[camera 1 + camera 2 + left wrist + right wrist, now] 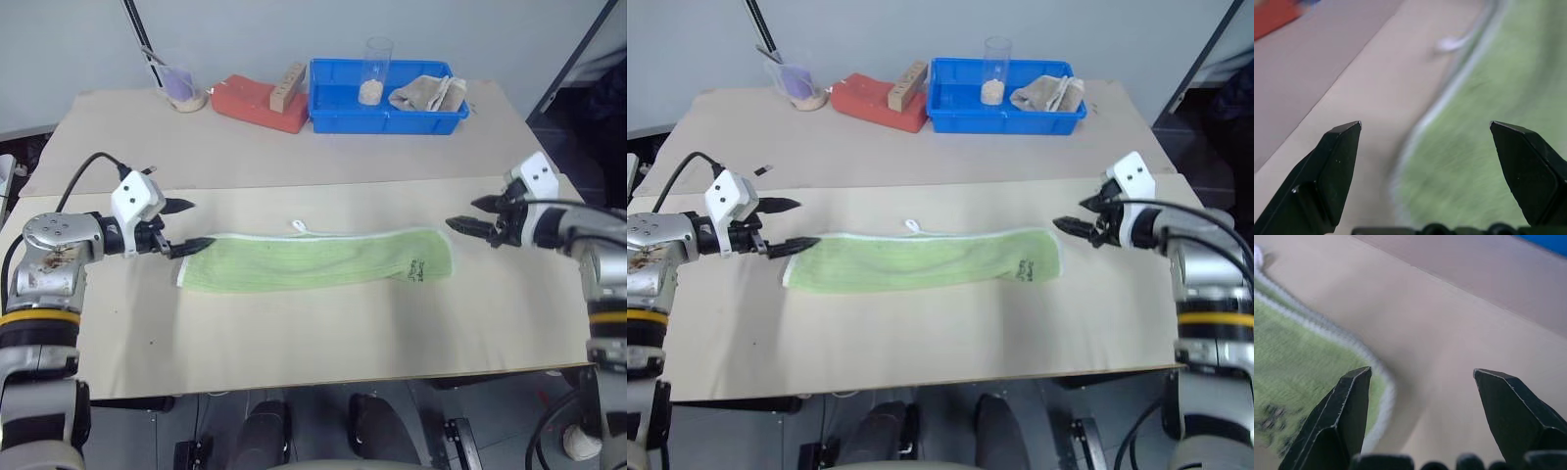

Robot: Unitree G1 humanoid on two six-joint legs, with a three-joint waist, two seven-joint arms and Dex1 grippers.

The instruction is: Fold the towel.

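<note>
The right gripper grabs the towel by its white-trimmed edge (448,257) beside the dark logo (416,268) next, to fold the towel.
The towel (318,258), a light green cloth with a white edge, lies as a long narrow strip across the middle of the table, its small white loop (299,226) on the far edge and a dark logo (416,268) near its right end. My left gripper (188,225) is open at the strip's left end, one finger over the towel's corner, the other beyond its far edge. My right gripper (466,215) is open just past the right end, apart from the cloth. Neither holds anything. In the wrist views the green towel (1484,147) and its white-edged corner (1298,367) lie below open fingers.
At the back of the table stand a blue bin (387,98) with a clear cup and a beige cloth (428,93), a red block (260,101) with a wooden piece, and a small cup with a purple item (181,90). The table's front edge (333,377) is near.
</note>
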